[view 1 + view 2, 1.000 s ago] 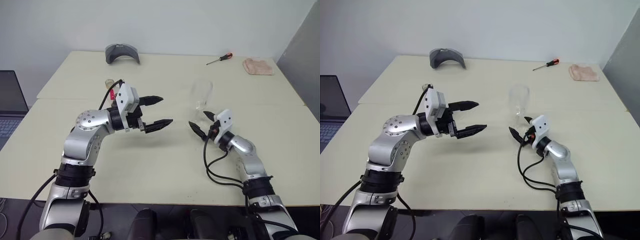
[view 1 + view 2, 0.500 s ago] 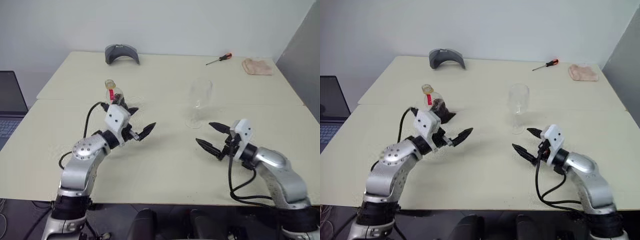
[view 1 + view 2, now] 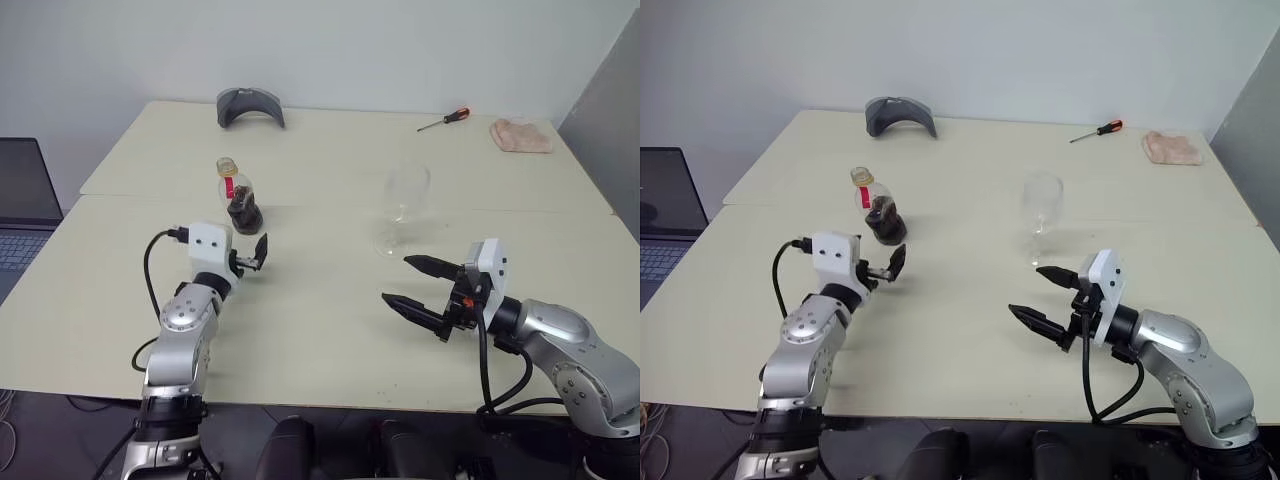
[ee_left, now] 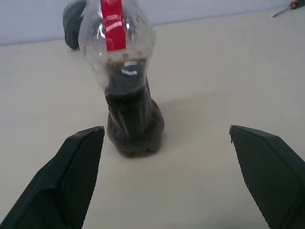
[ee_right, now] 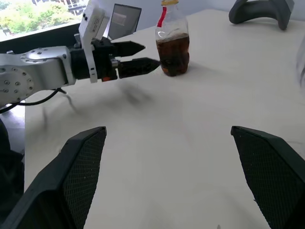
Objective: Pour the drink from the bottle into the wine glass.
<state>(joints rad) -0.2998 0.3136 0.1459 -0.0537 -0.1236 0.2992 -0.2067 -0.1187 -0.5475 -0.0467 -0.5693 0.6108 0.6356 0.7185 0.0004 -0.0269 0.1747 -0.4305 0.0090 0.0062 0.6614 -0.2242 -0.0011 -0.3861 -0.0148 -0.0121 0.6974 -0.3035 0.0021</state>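
Next, the left gripper grabs the bottle by the narrow middle (image 3: 242, 205) to pour, since the bottle's upper part (image 3: 235, 186) above it bulges out round and sloping.
The bottle (image 3: 239, 194) stands upright on the table, with a red strap at its neck. The dark drink (image 4: 132, 125) fills its lower half. My left gripper (image 3: 253, 256) is open and level, pointing at the bottle from a short way in front. In the left wrist view the bottle stands ahead of the fingers (image 4: 78, 167), not between them. The empty wine glass (image 3: 404, 198) stands upright to the right of the bottle. My right gripper (image 3: 396, 281) is open, nearer the front edge and well short of the glass, with nothing between its fingers.
A grey curved object (image 3: 250, 104) lies at the far left of the table. A screwdriver (image 3: 441, 119) and a pink cloth (image 3: 520, 135) lie at the far right. An open laptop (image 3: 22, 200) sits beyond the table's left edge.
My left gripper swung from pointing right to facing the bottle, sinking and moving left. My right gripper drew back from the glass's foot toward the front edge. Both stayed open.
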